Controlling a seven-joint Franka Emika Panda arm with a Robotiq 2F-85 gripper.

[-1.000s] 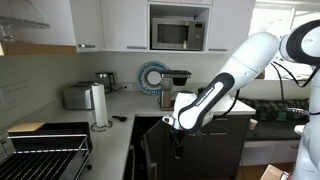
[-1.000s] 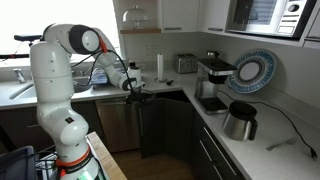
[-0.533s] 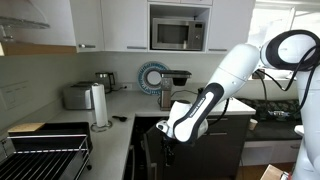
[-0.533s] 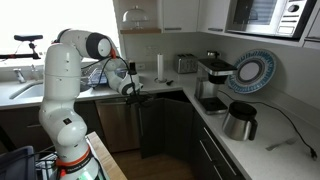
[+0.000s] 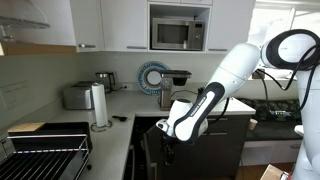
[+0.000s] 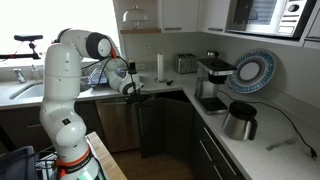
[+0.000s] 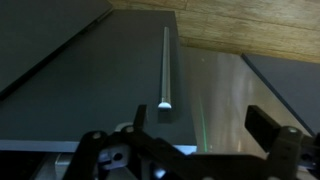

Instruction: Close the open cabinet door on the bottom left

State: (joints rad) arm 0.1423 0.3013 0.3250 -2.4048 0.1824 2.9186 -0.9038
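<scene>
My gripper grabs the cabinet door's slim metal bar handle near its top end next, fingers astride the bar, to swing the door [image 5: 149,156] closed.
The cabinet door [image 5: 149,156] is a tall narrow dark panel under the counter corner, standing ajar. It also shows in the other exterior view [image 6: 152,125]. My gripper [image 5: 168,141] hangs just below the counter edge, close by the door's top, and it also shows in an exterior view [image 6: 136,91]. In the wrist view the gripper [image 7: 200,125] is open and empty. Its two fingers stand apart in front of a dark panel [image 7: 90,80] with a slim metal bar handle [image 7: 165,65]. I cannot tell whether it touches the door.
The counter [image 5: 120,125] carries a paper towel roll [image 5: 99,105], a toaster [image 5: 77,96] and a coffee machine [image 6: 213,80]. A dish rack [image 5: 45,150] stands at the near end. A kettle [image 6: 240,120] sits on the counter. Wooden floor [image 7: 250,25] lies below.
Within the last second the arm swung lower and closer to the cabinet corner, bringing the gripper in toward the door. Over the last half second nothing has visibly moved.
</scene>
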